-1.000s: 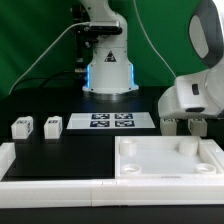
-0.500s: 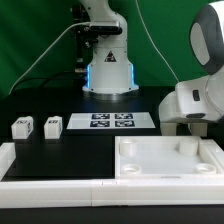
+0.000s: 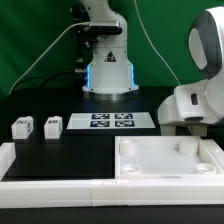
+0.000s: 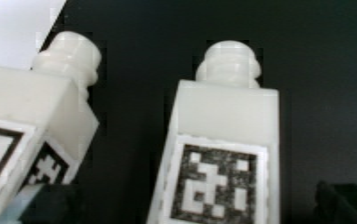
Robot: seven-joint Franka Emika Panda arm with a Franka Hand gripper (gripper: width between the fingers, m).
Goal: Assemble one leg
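Observation:
The gripper should close on the leg now, because its fingers are beside the leg's marker side. Closing now would hold the leg.
In the wrist view two white legs lie side by side on the black table, each with a rounded peg end and a black-and-white marker on its face. My gripper is open, and its dark fingertips stand on either side of one leg. The other leg lies just outside the jaws. In the exterior view the arm's white wrist hangs behind the tabletop's far right corner and hides the gripper and part of these legs. Two more legs lie at the exterior view's left.
The large white tabletop lies at the front right. The marker board lies in the middle, before the robot base. A white rail runs along the front left edge.
The arm's wrist has sunk a little behind the tabletop's far right corner. The legs at the left, the tabletop and the marker board have not moved.

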